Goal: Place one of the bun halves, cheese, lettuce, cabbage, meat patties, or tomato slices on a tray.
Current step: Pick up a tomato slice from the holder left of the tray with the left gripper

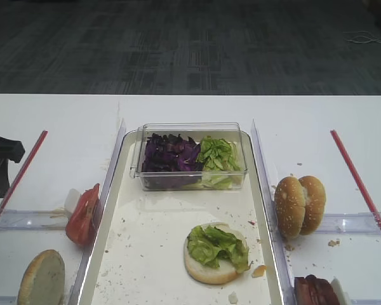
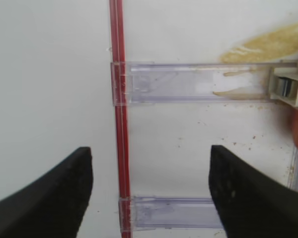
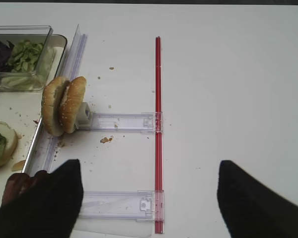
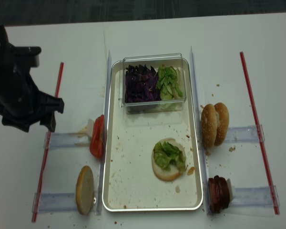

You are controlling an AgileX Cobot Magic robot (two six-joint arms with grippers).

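Observation:
The tomato slices stand packed between the white block and the clear bar. Next, my left gripper picks up the red tomato slice by its upper edge (image 4: pixel 96 137).
The white tray (image 4: pixel 115 143) holds a bun half topped with lettuce (image 4: pixel 168 159) and a clear box of purple cabbage (image 4: pixel 139 82) and loose lettuce (image 4: pixel 169 81). Tomato slices (image 4: pixel 97 137) stand on edge just left of the tray, with a bun half (image 4: pixel 85 189) nearer the front. Two bun halves (image 4: pixel 215 124) and meat patties (image 4: pixel 219 193) stand right of the tray. My left gripper (image 2: pixel 151 191) hangs open and empty over the left red strip (image 2: pixel 120 124), apart from the tomato. My right gripper (image 3: pixel 149 198) is open and empty, right of the meat patties (image 3: pixel 20 184). Cheese is out of view.
Clear plastic holders (image 4: pixel 66 140) run from each red strip (image 4: pixel 250 105) toward the tray. A yellowish smear (image 2: pixel 268 45) marks the table beside the tomato holder. Crumbs lie scattered on the tray and on the table. The table's far edge (image 1: pixel 190 95) borders dark carpet.

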